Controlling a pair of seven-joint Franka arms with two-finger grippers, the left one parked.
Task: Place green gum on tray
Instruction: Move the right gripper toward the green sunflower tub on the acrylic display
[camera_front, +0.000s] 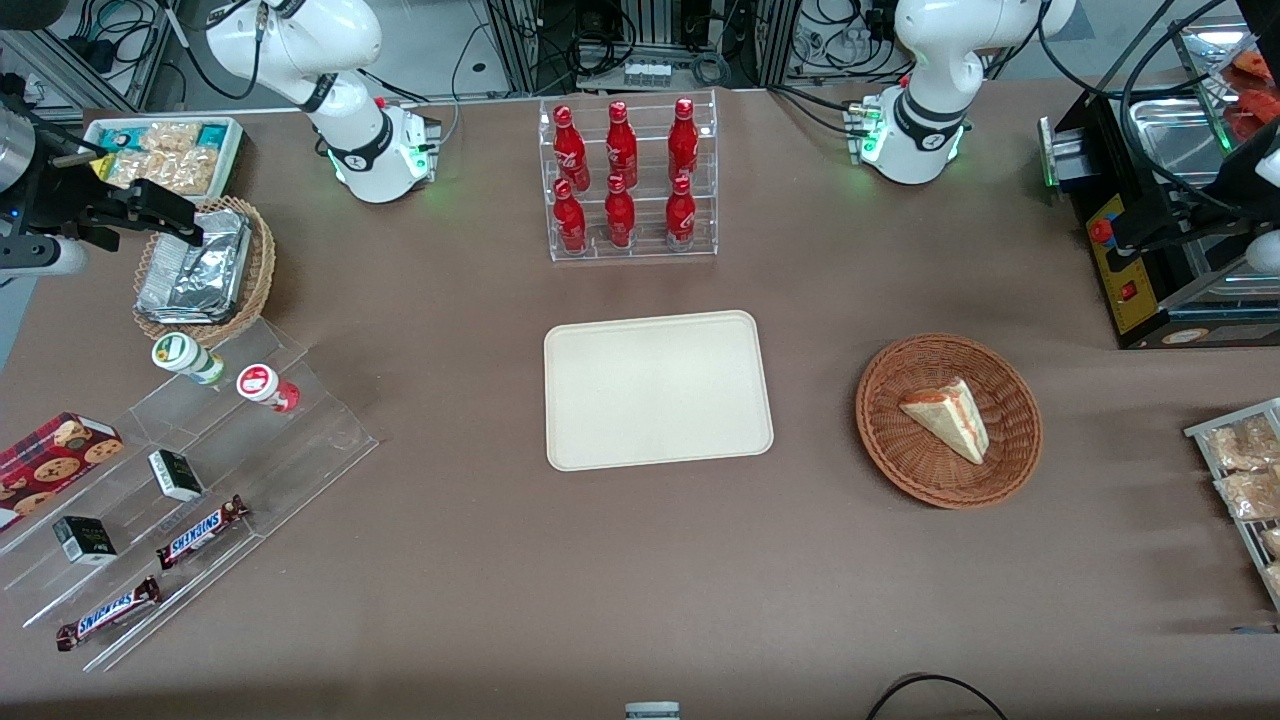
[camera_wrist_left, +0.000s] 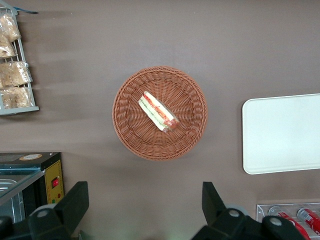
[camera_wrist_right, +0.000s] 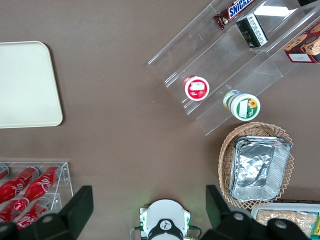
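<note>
I need to grab the small white gum bottle by its green flower-marked lid (camera_front: 169, 349) with my gripper next, to put the green gum on the tray (camera_front: 657, 388).
The green gum (camera_front: 187, 358) is a small white bottle with a green band and a green-yellow mark on its lid. It stands on the top step of a clear acrylic stand (camera_front: 200, 470), beside a red-lidded bottle (camera_front: 266, 387). It also shows in the right wrist view (camera_wrist_right: 242, 105). The cream tray (camera_front: 657, 388) lies bare at the table's middle and also shows in the right wrist view (camera_wrist_right: 25, 85). My gripper (camera_front: 140, 205) is open and empty. It hangs high above the working arm's end of the table, over a wicker basket and farther from the front camera than the gum. Its fingers (camera_wrist_right: 75, 210) stand wide apart.
A wicker basket (camera_front: 262, 262) holds foil containers beside the stand. The stand's lower steps carry Snickers bars (camera_front: 200, 530) and small dark boxes, and the top step also holds a cookie box. A rack of red bottles (camera_front: 628, 180) stands farther back than the tray. A round basket (camera_front: 1010, 450) holds a sandwich.
</note>
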